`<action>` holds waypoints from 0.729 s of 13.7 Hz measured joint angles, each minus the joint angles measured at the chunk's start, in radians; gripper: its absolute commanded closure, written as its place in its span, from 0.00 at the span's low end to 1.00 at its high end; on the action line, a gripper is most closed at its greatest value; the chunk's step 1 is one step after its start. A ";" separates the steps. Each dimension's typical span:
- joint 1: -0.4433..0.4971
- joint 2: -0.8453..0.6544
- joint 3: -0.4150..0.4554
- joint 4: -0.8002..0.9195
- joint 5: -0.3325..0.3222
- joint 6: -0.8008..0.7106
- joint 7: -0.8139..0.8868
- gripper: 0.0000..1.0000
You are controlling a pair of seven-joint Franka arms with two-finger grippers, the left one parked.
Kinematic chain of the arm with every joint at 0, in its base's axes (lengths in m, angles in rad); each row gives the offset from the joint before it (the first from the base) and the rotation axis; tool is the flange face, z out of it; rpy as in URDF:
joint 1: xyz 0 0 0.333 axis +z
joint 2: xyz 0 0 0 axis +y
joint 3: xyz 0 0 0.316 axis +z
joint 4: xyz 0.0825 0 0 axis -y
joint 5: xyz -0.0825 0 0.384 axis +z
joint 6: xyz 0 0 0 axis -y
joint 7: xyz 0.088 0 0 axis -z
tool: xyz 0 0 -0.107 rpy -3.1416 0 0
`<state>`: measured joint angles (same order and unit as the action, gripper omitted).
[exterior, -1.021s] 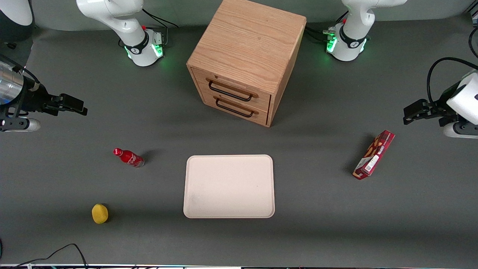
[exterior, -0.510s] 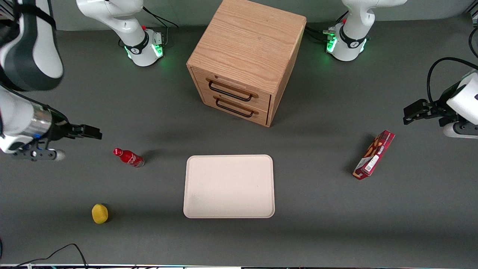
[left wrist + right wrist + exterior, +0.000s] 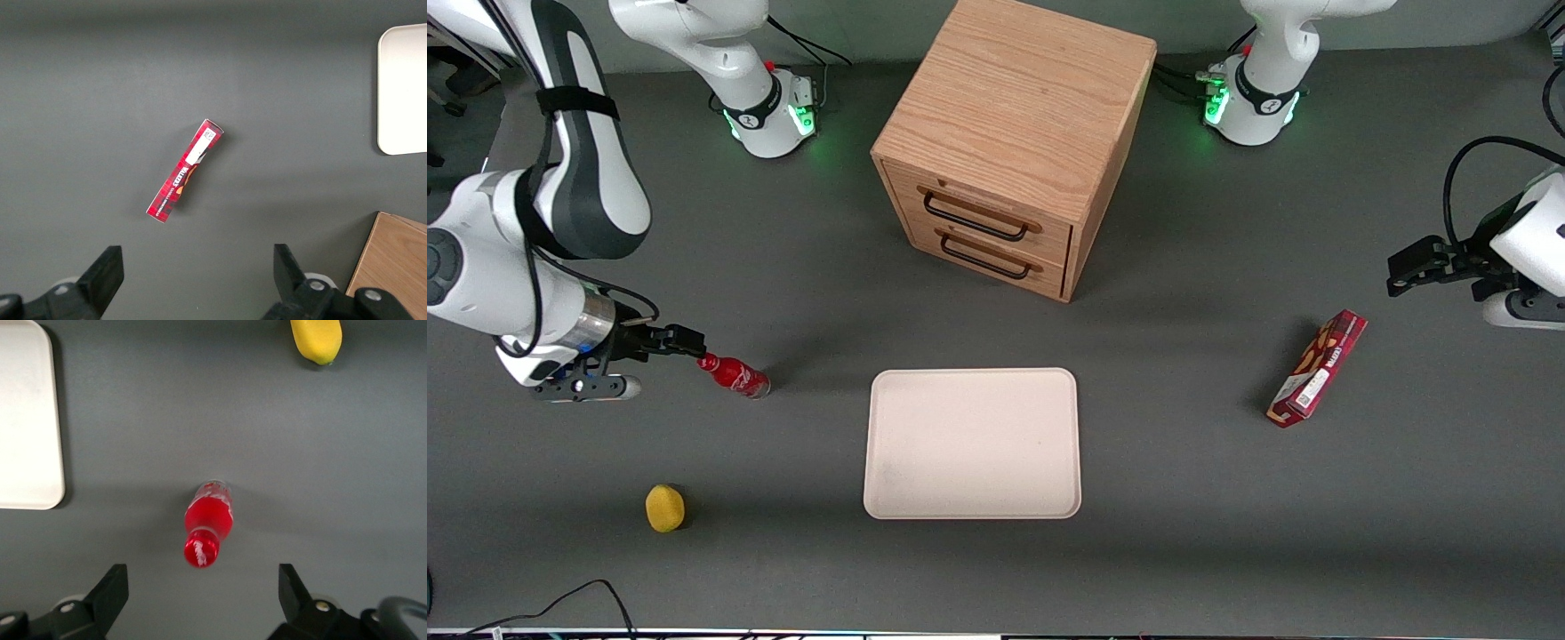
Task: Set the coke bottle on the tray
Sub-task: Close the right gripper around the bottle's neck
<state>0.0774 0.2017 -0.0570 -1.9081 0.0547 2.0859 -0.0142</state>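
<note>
The coke bottle needs to go on the tray (image 3: 972,443), so the robot's right gripper should next grab the bottle by its neck (image 3: 709,362).
The coke bottle (image 3: 734,374), small and red with a red cap and white lettering, stands on the grey table toward the working arm's end. It also shows in the right wrist view (image 3: 209,523), seen from above. My right gripper (image 3: 680,341) hovers above the table, its fingertips well above the height of the bottle's cap. Its jaws are wide open and empty, with the bottle just ahead of the gap (image 3: 202,597). The pale beige tray (image 3: 972,443) lies flat and bare beside the bottle, toward the middle of the table; its corner shows in the right wrist view (image 3: 27,420).
A yellow lemon (image 3: 664,508) lies nearer the front camera than the bottle. A wooden two-drawer cabinet (image 3: 1014,142) stands farther from the camera than the tray. A red snack box (image 3: 1317,368) lies toward the parked arm's end.
My right arm has swung in from the table's end and come nearer the camera; the open gripper now sits well above the height of the bottle's cap. The bottle and tray have not moved.
</note>
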 measured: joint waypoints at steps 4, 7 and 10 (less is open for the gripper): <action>-0.004 0.000 0.000 -0.119 -0.001 0.153 -0.011 0.01; -0.004 -0.002 0.000 -0.161 -0.001 0.191 -0.012 0.13; -0.004 -0.009 0.000 -0.180 -0.001 0.203 -0.013 0.57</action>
<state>0.0735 0.1932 -0.0570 -2.0878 0.0533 2.2884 -0.0270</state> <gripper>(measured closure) 0.211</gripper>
